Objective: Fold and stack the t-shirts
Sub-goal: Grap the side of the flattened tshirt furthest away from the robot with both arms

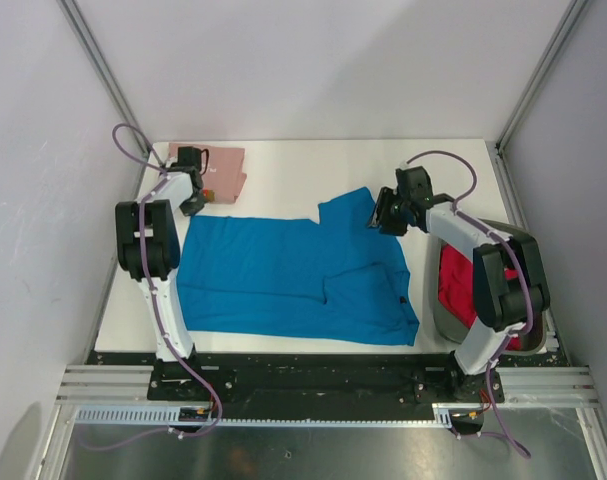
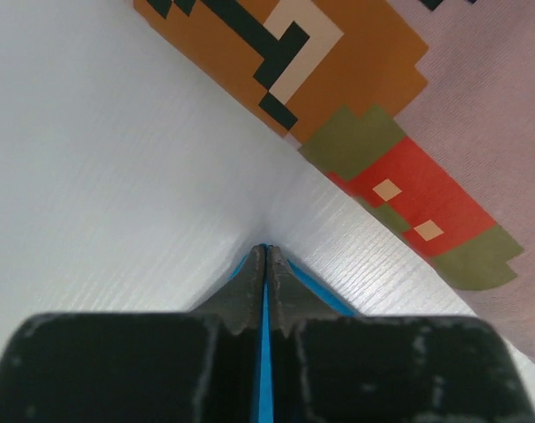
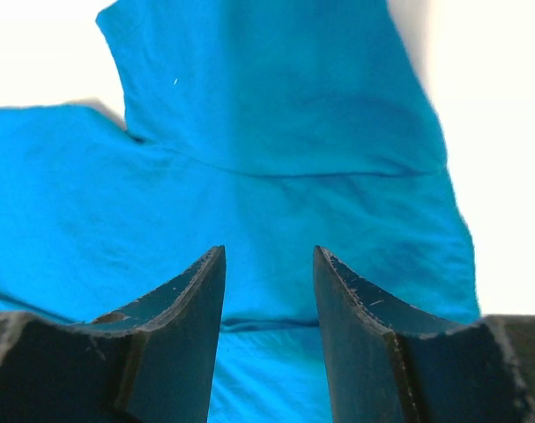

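I should grab the blue t-shirt's far sleeve at its outer tip (image 1: 364, 192) with my right gripper next. Then I can fold the t-shirt's far side over its body.
A bright blue t-shirt (image 1: 283, 280) lies spread flat across the table, one sleeve pointing to the far right. My left gripper (image 1: 193, 205) is at its far left corner. In the left wrist view the gripper (image 2: 267, 248) is shut on a thin edge of blue cloth (image 2: 265, 352). Just beyond it lies the folded dusty pink t-shirt (image 1: 215, 168) with its pixel print (image 2: 373, 132). My right gripper (image 1: 383, 215) hovers open over the blue sleeve (image 3: 276, 132), nothing between its fingers (image 3: 201, 291). A red t-shirt (image 1: 453, 280) sits in the basket.
The dark grey basket (image 1: 431, 300) stands at the table's right edge under my right arm. White table (image 1: 313, 170) shows behind the blue shirt. Grey walls and frame posts close in the sides and back.
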Robot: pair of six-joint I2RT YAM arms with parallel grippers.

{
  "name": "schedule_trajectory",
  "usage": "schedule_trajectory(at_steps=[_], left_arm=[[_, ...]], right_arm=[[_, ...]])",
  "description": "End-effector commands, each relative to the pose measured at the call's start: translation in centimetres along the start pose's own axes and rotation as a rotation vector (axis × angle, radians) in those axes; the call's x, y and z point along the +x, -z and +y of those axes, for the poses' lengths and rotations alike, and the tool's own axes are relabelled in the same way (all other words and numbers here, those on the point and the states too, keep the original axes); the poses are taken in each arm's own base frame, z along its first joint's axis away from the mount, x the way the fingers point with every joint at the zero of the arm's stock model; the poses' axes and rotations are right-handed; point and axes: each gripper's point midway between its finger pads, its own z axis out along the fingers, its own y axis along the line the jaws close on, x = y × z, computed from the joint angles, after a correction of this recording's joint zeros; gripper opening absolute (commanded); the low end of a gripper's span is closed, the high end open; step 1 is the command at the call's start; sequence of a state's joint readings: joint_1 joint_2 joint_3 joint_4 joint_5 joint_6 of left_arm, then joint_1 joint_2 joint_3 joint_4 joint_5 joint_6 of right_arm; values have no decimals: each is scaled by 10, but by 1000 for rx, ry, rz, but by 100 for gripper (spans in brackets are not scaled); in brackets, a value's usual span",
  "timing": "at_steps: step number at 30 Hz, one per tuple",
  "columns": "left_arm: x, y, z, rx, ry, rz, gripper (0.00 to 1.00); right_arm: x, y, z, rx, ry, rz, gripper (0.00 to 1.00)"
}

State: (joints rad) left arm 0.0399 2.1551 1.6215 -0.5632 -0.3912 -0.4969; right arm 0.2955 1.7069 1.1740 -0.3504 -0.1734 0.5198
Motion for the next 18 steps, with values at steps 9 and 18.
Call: schedule_trajectory(at_steps=[9,18], left_arm=[[-27,11,-3,0,4,-73,0],[-25,13,-2,9,-5,-68,0]], right_arm=[[-84,-55,-12,53,51,-159,49],[-114,-107,-29,157,93,-134,49]])
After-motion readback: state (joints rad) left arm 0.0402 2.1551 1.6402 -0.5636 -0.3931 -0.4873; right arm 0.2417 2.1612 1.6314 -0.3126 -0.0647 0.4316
